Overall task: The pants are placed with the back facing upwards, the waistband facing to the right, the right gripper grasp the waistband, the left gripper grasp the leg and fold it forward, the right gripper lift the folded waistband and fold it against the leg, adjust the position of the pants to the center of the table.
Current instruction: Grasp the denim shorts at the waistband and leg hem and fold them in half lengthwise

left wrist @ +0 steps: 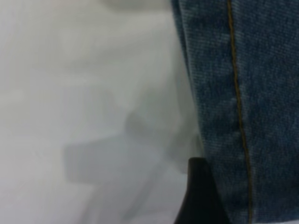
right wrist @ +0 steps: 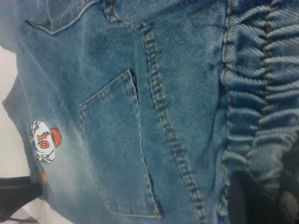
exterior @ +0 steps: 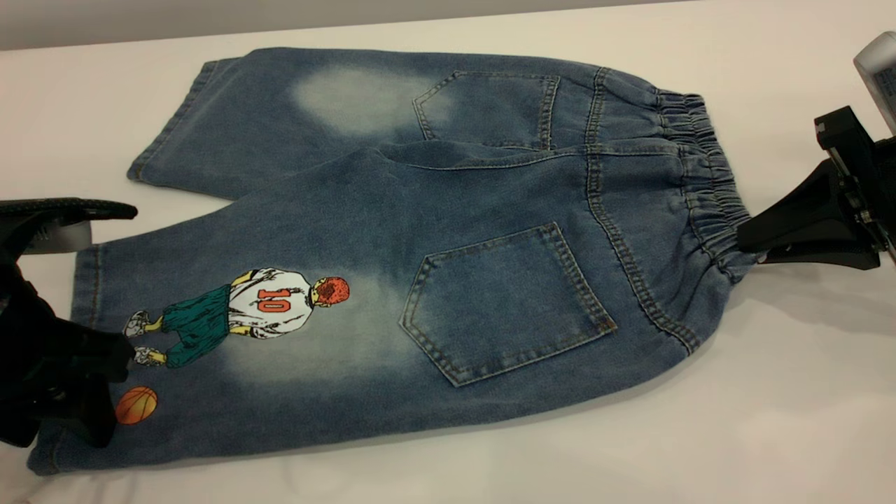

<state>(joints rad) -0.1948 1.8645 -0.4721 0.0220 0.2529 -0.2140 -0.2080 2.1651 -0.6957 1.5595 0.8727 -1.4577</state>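
The printed leg needs to be folded over the other one, so the left gripper should grab the pants [exterior: 448,231] by the leg's hem [exterior: 52,446] next.
Blue denim pants [exterior: 448,231] lie flat on the white table [exterior: 805,392], back pockets up, with the elastic waistband [exterior: 700,189] to the right and both legs to the left. The near leg [exterior: 231,350] carries a basketball-player print. My right gripper [exterior: 747,243] is shut on the near end of the waistband; one dark finger [right wrist: 254,198] lies on the gathered elastic [right wrist: 261,93]. My left gripper [exterior: 131,280] stands open at the near leg's hem, one finger above the cloth and the other over the hem. A dark finger [left wrist: 201,196] touches the hem [left wrist: 243,116].
The far leg [exterior: 231,119] spreads toward the back left, apart from the near one. Bare white table surrounds the pants, with its back edge [exterior: 210,35] along the top.
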